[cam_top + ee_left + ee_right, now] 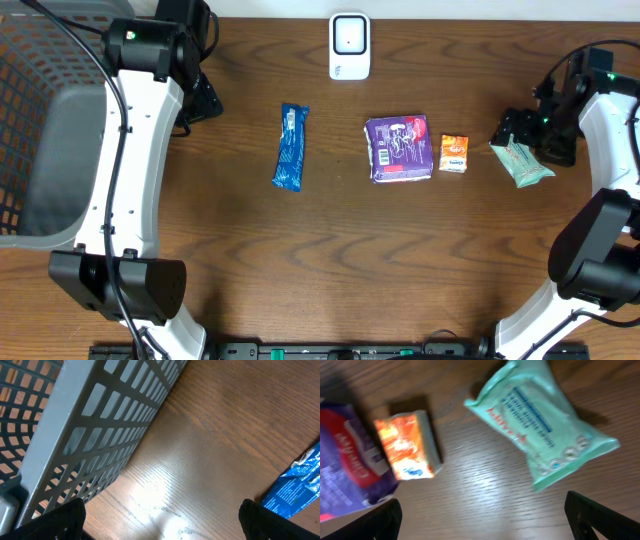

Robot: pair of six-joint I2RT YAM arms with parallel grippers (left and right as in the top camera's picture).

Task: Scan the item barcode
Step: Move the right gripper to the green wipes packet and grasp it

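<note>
My right gripper needs to grab the mint-green packet next by its side edges toward the logo end (525, 168) (552, 441), which leaves the packet's far end free, to scan the barcode.
Four items lie in a row on the wooden table: a blue packet (290, 147), a purple pack (399, 148), a small orange box (454, 153) and a mint-green packet (522, 162). A white scanner (349, 45) stands at the back centre. My right gripper (517, 130) hovers open just above the green packet (545, 425), with only bare wood between its fingers; the orange box (407, 445) and the purple pack (345, 475) lie to its left. My left gripper (198, 98) is open and empty beside the basket, with the blue packet (295, 487) at its right edge.
A grey mesh basket (40, 120) fills the table's left end, and its wall (90, 425) runs close past the left gripper. Bare wood lies in front of the row of items.
</note>
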